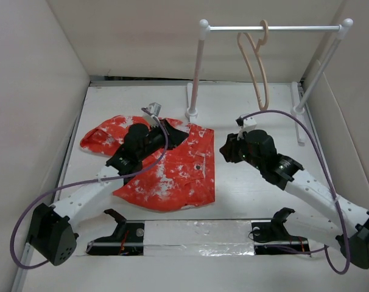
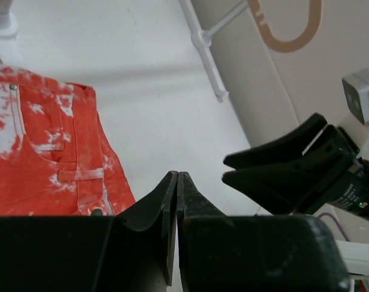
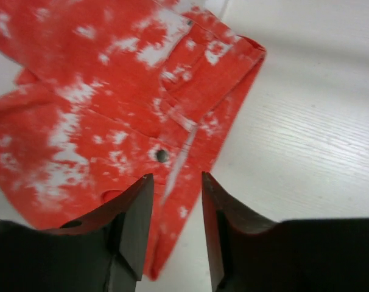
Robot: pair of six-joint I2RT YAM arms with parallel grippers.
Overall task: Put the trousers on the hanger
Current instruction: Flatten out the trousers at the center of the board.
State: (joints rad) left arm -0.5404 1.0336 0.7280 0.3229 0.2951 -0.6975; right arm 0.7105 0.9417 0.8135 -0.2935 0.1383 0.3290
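My right gripper grabs the trousers' waist edge near the dark button (image 3: 162, 156) next, since the legs stay free to straighten for the hanger.
The red-orange trousers (image 1: 172, 170) with white blotches lie crumpled flat on the table, left of centre, with the dark waist button (image 3: 162, 156) facing up. They also show in the left wrist view (image 2: 38, 158). The pale beige hanger (image 1: 256, 64) hangs by its hook from the rail at the back right, and its lower curve shows in the left wrist view (image 2: 291, 36). My left gripper (image 1: 175, 132) is over the trousers' upper part, its jaws shut (image 2: 177, 177) with nothing between them. My right gripper (image 1: 223, 149) is open (image 3: 177, 179) just above the trousers' right waist edge.
The white two-post rail rack (image 1: 273, 27) stands at the back right, with its long base feet (image 1: 300, 121) on the table. Beige enclosure walls surround the table. A shiny strip (image 1: 196, 237) runs along the near edge between the arm bases.
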